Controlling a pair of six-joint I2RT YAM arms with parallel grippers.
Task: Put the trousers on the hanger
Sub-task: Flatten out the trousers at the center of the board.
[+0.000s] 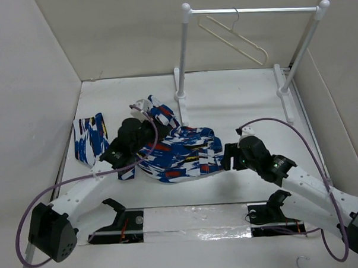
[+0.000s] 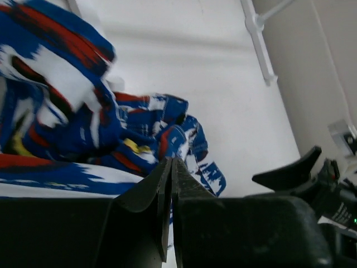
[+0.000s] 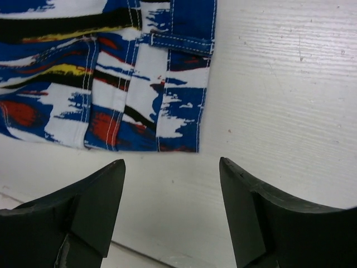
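Note:
The legs need to stay free to straighten for the hanger. So next, my right gripper should grab the trousers point(image 1: 183, 153) by the stitched edge's corner point(image 1: 220, 167).
The trousers point(image 1: 183, 153), bright blue with white, red, black and yellow patches, lie crumpled mid-table, one leg trailing left point(image 1: 89, 138). My left gripper point(image 1: 150, 130) sits over their left part. In the left wrist view its jaws point(image 2: 171, 161) are shut tip to tip, with the fabric point(image 2: 83, 128) bunched beyond and beside them and none visible between the tips. My right gripper point(image 1: 227, 156) is open just right of the trousers. In the right wrist view point(image 3: 170, 163) it faces a stitched edge point(image 3: 139, 95) over bare table. The cream hanger point(image 1: 234, 39) hangs on the rail.
The white-posted garment rail point(image 1: 251, 11) stands at the back right, its feet point(image 1: 180, 89) on the table. One foot point(image 2: 259, 39) shows in the left wrist view, as does the right gripper's finger point(image 2: 290, 173). White walls enclose the table.

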